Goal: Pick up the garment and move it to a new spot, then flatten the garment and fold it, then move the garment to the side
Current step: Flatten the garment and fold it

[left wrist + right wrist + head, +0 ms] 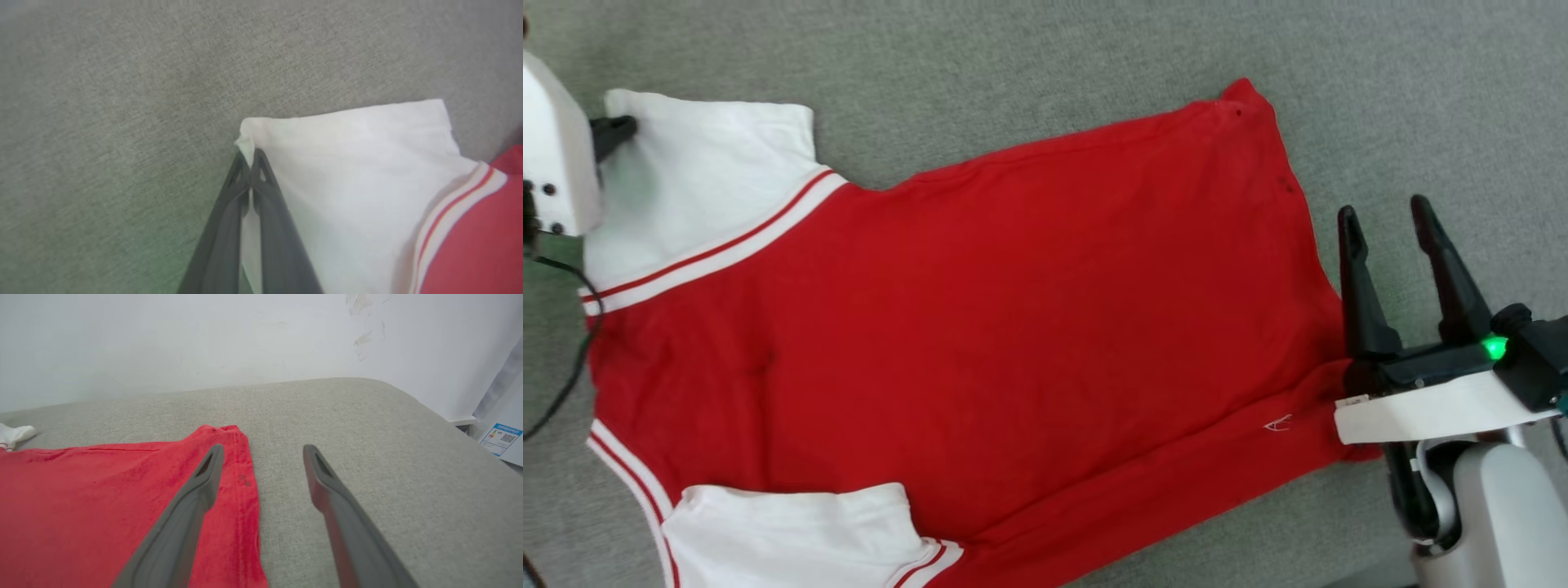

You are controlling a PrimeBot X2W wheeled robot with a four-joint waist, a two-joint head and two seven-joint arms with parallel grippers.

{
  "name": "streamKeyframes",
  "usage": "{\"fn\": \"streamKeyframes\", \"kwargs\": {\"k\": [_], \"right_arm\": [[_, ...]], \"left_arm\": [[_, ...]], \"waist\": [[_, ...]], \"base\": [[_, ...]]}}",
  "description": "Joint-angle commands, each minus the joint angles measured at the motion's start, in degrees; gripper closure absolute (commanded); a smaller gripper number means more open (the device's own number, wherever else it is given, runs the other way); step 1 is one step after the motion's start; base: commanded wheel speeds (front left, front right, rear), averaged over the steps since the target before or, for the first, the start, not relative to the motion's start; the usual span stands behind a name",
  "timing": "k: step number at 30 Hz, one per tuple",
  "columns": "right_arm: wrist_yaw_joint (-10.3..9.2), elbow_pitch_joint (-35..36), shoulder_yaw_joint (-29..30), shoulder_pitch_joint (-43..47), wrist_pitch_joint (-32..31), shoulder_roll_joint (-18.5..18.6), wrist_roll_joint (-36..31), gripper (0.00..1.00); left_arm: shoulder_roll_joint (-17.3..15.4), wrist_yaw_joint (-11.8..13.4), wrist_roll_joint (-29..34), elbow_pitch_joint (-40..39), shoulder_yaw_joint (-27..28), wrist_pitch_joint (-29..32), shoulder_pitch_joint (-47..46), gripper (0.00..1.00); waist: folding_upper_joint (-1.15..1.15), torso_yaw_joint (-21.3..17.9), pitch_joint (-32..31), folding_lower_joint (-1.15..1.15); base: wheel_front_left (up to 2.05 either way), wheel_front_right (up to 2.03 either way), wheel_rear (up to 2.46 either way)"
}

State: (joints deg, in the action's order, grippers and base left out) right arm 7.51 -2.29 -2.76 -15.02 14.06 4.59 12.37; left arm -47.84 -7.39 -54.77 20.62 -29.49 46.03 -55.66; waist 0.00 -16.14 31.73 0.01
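The garment's hem corner is bunched up above the cushion. My right gripper will grab the garment by that bunched corner (1244, 96) (223, 434) next.
The garment (980, 327), a red T-shirt with white sleeves and red-white striped trim, lies spread flat on the grey cushion, plain red side up. My left gripper (625, 128) is at the far left, shut on the outer corner of the upper white sleeve (698, 184). In the left wrist view its two fingers meet at the tips (250, 157) and pinch the sleeve's corner (245, 141). My right gripper (1386, 214) hovers open at the shirt's hem on the right. In the right wrist view its left finger (196, 490) lies over the red hem (241, 498), its right finger over bare cushion.
The grey fabric surface (1045, 57) extends beyond the shirt at the top and right. A white wall (204, 335) rises behind the cushion, whose rounded edge falls away at the right toward a pale object with a blue label (500, 439). A black cable (572, 359) hangs at far left.
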Motion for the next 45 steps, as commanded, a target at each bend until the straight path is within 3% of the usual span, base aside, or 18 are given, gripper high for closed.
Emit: {"fn": "streamKeyframes", "kwargs": {"k": [1, 5, 8, 17, 23, 30, 42, 43, 45], "right_arm": [[-0.04, 0.03, 0.15, -0.49, -0.11, 0.75, -0.52, 0.00], [-0.03, 0.45, -0.10, -0.93, -4.12, 3.38, -1.47, 0.00], [-0.03, 0.88, -1.28, -1.60, -11.26, 7.52, -1.33, 0.00], [-0.04, 2.34, -4.93, -9.14, -42.88, 21.17, 8.86, 0.00], [-0.04, -0.15, -6.80, -16.83, -58.04, 26.59, 12.47, 0.00], [-0.04, -7.03, -12.06, -23.49, -65.00, 30.77, 11.12, 0.00], [-0.03, -18.65, -20.78, -23.52, -65.50, 31.65, 11.74, 0.00], [-0.03, -19.36, -21.45, -23.00, -65.47, 31.63, 11.99, 0.52], [-0.02, -20.41, -22.26, -22.37, -64.91, 31.78, 12.35, 1.00]], "left_arm": [[0.65, -0.08, -0.51, 0.10, -0.36, -0.64, 0.81, 1.00], [1.29, -0.07, -2.84, -1.77, -0.98, -6.32, 1.65, 1.00], [0.68, -0.08, -3.84, -4.90, -3.02, -9.80, 2.94, 1.00], [-1.19, -0.08, -5.83, -17.80, -7.60, -14.92, 7.50, 1.00], [-1.74, 0.39, -4.63, -25.27, -8.13, -17.75, 9.62, 1.00], [-0.77, 2.32, -2.62, -33.40, -8.44, -20.54, 11.67, 1.00], [2.88, 2.90, 0.49, -37.01, -11.21, -22.27, 11.94, 1.00], [3.02, 2.99, 0.66, -36.78, -11.30, -22.52, 12.00, 1.00], [3.20, 3.14, 0.87, -36.30, -11.42, -22.88, 12.11, 1.00]], "waist": [[0.00, 0.95, -1.14, -0.01], [0.00, 3.43, -4.16, -0.01], [0.00, 5.65, -6.54, -0.01], [0.00, 12.50, -9.81, -0.01], [0.00, 16.92, -8.21, -0.01], [0.00, 21.57, -5.24, -0.01], [0.00, 25.58, -3.02, -0.01], [0.00, 25.69, -3.08, -0.01], [0.00, 25.78, -3.36, -0.01]], "base": [[0.00, 0.00, 0.00], [0.00, 0.00, 0.00], [0.00, 0.00, 0.00], [0.00, 0.00, 0.00], [0.00, 0.00, 0.00], [0.00, 0.00, 0.00], [0.00, 0.00, 0.00], [0.00, 0.00, 0.00], [0.00, 0.00, 0.00]]}}
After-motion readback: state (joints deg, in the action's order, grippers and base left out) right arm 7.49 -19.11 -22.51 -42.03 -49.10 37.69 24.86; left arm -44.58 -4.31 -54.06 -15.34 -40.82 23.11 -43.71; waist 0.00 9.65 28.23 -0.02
